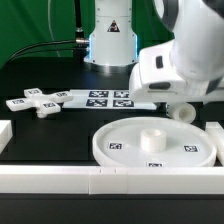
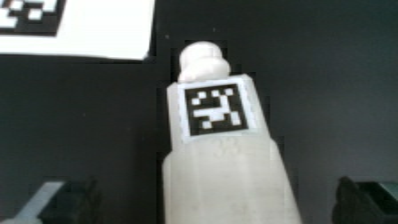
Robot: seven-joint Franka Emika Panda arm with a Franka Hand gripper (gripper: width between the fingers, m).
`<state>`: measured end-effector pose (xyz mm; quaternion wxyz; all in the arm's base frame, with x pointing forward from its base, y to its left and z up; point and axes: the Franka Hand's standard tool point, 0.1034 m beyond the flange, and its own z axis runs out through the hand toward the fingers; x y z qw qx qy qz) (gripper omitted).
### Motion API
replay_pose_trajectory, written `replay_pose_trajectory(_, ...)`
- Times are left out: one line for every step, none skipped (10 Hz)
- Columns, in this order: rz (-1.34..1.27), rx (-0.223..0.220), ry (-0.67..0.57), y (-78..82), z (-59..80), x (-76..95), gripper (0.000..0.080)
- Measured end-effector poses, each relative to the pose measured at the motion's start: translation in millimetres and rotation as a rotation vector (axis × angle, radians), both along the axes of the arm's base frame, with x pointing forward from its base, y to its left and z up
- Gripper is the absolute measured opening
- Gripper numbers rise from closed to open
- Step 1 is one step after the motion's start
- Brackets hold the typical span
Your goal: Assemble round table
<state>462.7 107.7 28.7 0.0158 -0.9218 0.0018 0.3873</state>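
Note:
My gripper should next grab the leg by its thick untagged body (image 2: 230,190). Then the leg's narrower tip stays free to go into the round disc.
The white cylinder leg (image 2: 217,140) lies on the black table, its tag facing the wrist camera and its narrower tip pointing toward the marker board. My gripper (image 2: 210,205) is open, with a dark finger (image 2: 54,200) on each side of the leg and a gap to each. In the exterior view the white hand (image 1: 165,68) hangs over the leg, and only the leg's round end (image 1: 183,112) shows. The large rimmed round disc (image 1: 120,150) lies flat in front. The cross-shaped piece (image 1: 40,102) lies at the exterior view's left.
The marker board (image 1: 105,98) lies behind the disc; its corner shows in the wrist view (image 2: 71,25). White border rails run along the front (image 1: 100,180) and both sides. The robot base (image 1: 110,40) stands at the back.

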Motion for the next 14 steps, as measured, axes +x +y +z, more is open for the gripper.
replay_pose_trajectory(0.008,0.002,0.055,0.4,-0.4,-0.3,0.0649)
replay_pose_trajectory(0.015,0.002,0.13,-1.5,-0.8,-1.7,0.0649)
replay_pose_trajectory(0.015,0.005,0.149,-0.6,-4.7,3.2,0.0649)
replay_pose_trajectory(0.013,0.007,0.13,0.9,-7.4,6.0,0.0649)
replay_pose_trajectory(0.015,0.009,0.121,2.6,-10.4,4.5,0.0649)
replay_pose_trajectory(0.014,0.01,0.115,2.3,-15.4,2.6,0.0649)
replay_pose_trajectory(0.013,0.01,0.118,2.2,-18.0,0.6,0.0649)
replay_pose_trajectory(0.014,0.01,0.118,2.5,-19.8,-1.3,0.0649)
replay_pose_trajectory(0.014,0.01,0.115,2.7,-21.4,-1.9,0.0524)
replay_pose_trajectory(0.015,0.01,0.115,3.2,-21.7,-2.1,0.0524)
replay_pose_trajectory(0.015,0.011,0.115,3.3,-21.6,-2.0,0.0403)
replay_pose_trajectory(0.015,0.011,0.115,3.3,-21.6,-2.0,0.0407)
replay_pose_trajectory(0.016,0.013,0.115,3.2,-21.3,-1.8,0.0407)
replay_pose_trajectory(0.019,0.019,0.114,3.0,-19.1,-1.0,0.0407)
